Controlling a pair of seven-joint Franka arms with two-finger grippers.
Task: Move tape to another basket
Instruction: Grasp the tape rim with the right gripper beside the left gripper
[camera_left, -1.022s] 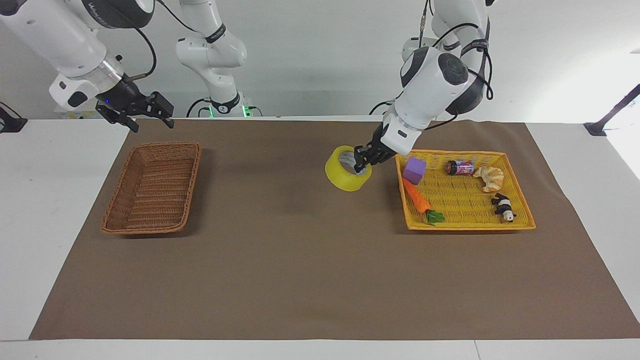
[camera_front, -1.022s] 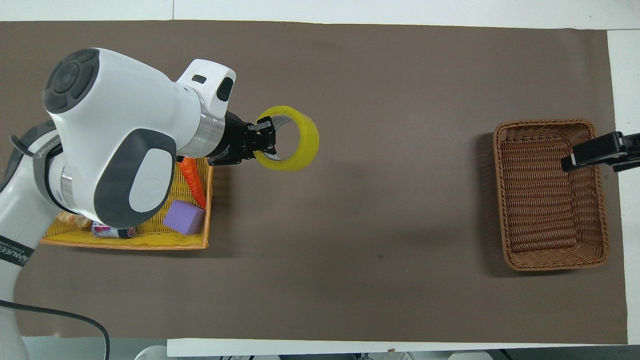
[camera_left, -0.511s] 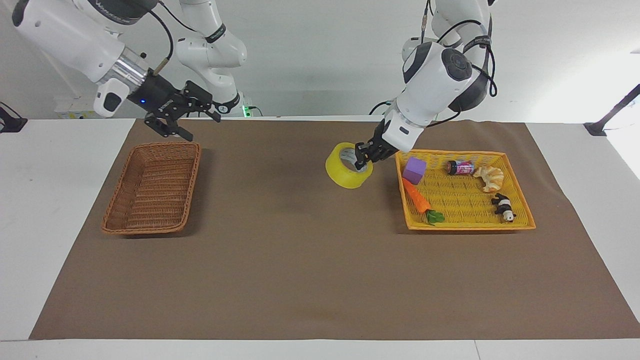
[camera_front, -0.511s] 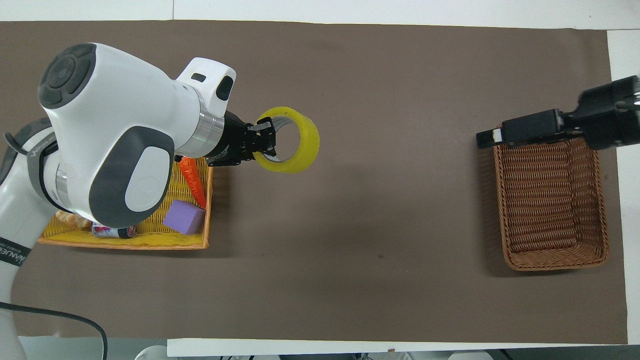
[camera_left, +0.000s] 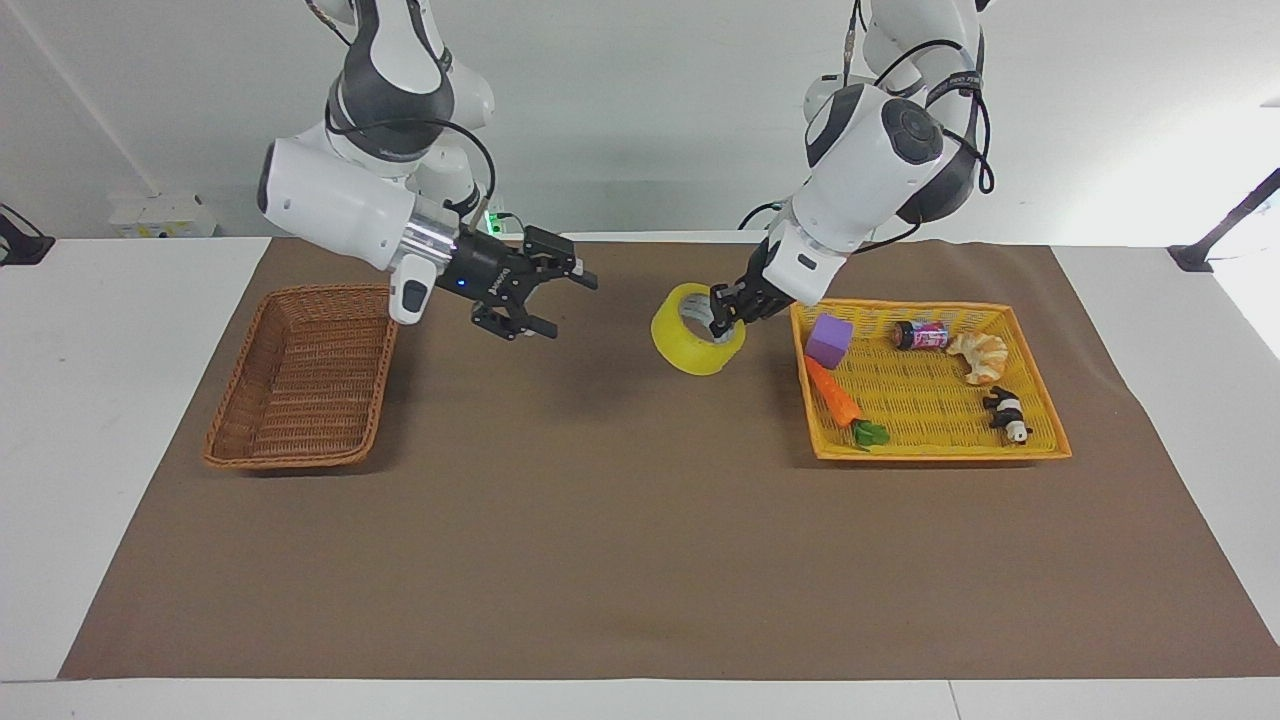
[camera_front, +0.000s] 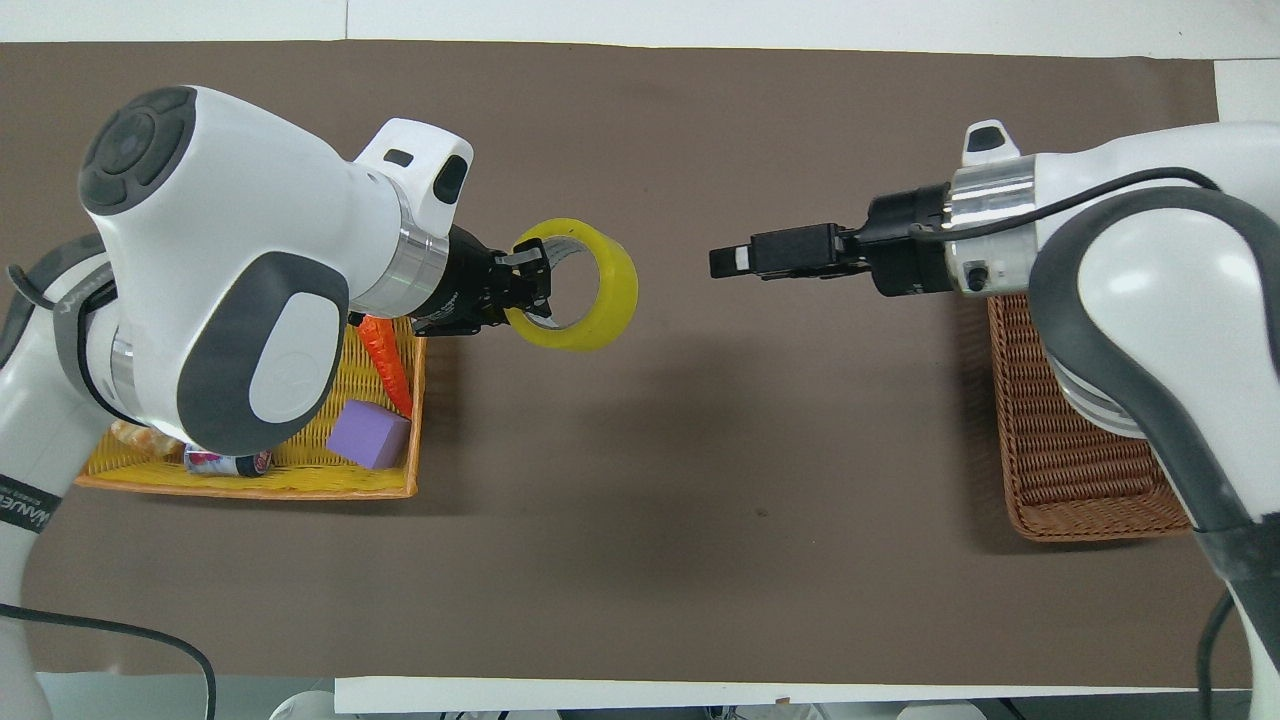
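My right gripper grabs the tape by the bare side of its ring (camera_front: 620, 290) next, since my left gripper's fingers already cover the opposite side of the ring.
The yellow tape roll (camera_left: 688, 348) hangs tilted in the air over the brown mat, beside the yellow tray. My left gripper (camera_left: 722, 322) is shut on its rim, one finger inside the white core. In the overhead view the tape (camera_front: 605, 290) sticks out from the left gripper (camera_front: 530, 290). My right gripper (camera_left: 562, 302) is open and empty, up over the mat between the dark brown wicker basket (camera_left: 300, 380) and the tape, pointing at the tape. In the overhead view the right gripper (camera_front: 728, 262) is a short gap from the roll, and the right arm covers part of the basket (camera_front: 1060, 470).
The yellow-orange tray (camera_left: 930, 452) at the left arm's end holds a purple block (camera_left: 829, 340), a toy carrot (camera_left: 835, 393), a small can (camera_left: 922, 335), a croissant (camera_left: 980, 356) and a toy panda (camera_left: 1008, 415). The brown mat (camera_left: 600, 520) covers the table.
My right gripper has swung from over the brown basket's edge out over the mat toward the tape. My left gripper has lifted the tape slightly and held its place.
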